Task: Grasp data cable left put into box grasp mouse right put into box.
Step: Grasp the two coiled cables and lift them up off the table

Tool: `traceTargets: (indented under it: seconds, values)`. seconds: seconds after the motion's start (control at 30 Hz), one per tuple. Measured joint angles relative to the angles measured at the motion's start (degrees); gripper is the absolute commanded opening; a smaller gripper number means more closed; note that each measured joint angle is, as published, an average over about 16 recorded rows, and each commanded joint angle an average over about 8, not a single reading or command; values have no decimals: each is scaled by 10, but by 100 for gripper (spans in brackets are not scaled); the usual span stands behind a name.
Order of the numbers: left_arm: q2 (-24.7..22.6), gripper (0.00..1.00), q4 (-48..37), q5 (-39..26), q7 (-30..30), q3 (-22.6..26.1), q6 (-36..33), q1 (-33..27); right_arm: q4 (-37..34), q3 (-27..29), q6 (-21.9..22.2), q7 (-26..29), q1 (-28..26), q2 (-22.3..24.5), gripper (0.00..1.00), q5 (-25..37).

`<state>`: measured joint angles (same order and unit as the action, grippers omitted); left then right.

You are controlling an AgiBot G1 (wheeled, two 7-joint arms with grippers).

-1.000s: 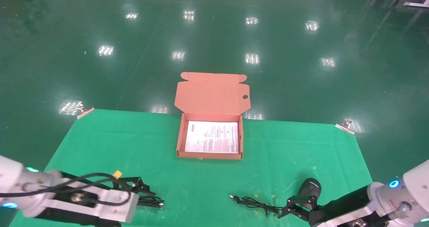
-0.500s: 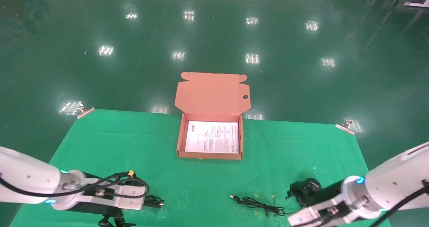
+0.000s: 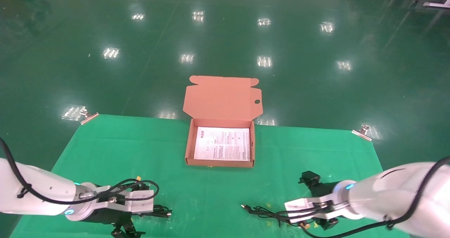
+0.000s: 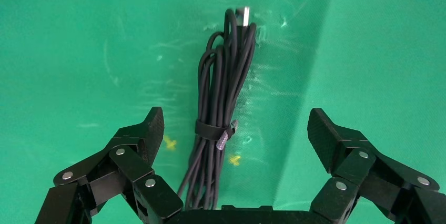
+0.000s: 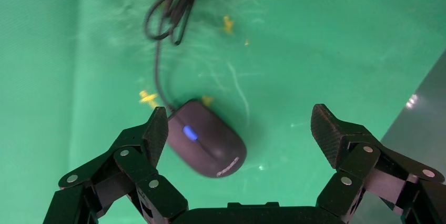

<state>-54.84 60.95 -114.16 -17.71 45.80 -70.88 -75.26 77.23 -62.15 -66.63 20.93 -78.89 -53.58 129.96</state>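
My left gripper picks up the data cable bundle by its strapped middle (image 4: 211,129) next, since the loose loops that spread toward the plug end are gathered tight there.
The data cable (image 4: 221,98) is a black bundle tied with a strap, lying on the green cloth. Only its plug end (image 3: 162,212) shows in the head view. My left gripper (image 4: 235,124) is open and hangs over the bundle, which lies nearer one finger. The black mouse (image 5: 208,140) lies on the cloth between the fingers of my open right gripper (image 5: 239,124), close to one finger; in the head view my right arm (image 3: 351,195) hides it. Its coiled cord (image 3: 267,213) lies to the left. The open orange-brown box (image 3: 219,163) holds a white leaflet (image 3: 222,143), with its lid (image 3: 222,99) folded back.
The green cloth (image 3: 140,153) covers the table, held by metal clips at the far corners (image 3: 89,117) (image 3: 362,132). Beyond the far edge is glossy green floor. The box stands at the far middle, between the two arms.
Both arms have turned their grippers down over the table. The left now hangs over the cable bundle. The right has moved over the mouse and hides it in the head view.
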Motion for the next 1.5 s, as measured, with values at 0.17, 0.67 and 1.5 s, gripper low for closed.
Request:
traceTargets:
  seconds: [0.17,0.67,1.5]
  values:
    - [-16,100,-55,5,10,-4,16,-4,-3,2,9,44,14,-15,100,21]
    - [-55,100,-179,16,66,-8,45,-26,-43,8,18,78,28,-48,100,4]
    - [-63,0,-206,22,83,-10,55,-28,-70,5,31,80,34,-63,0,11]
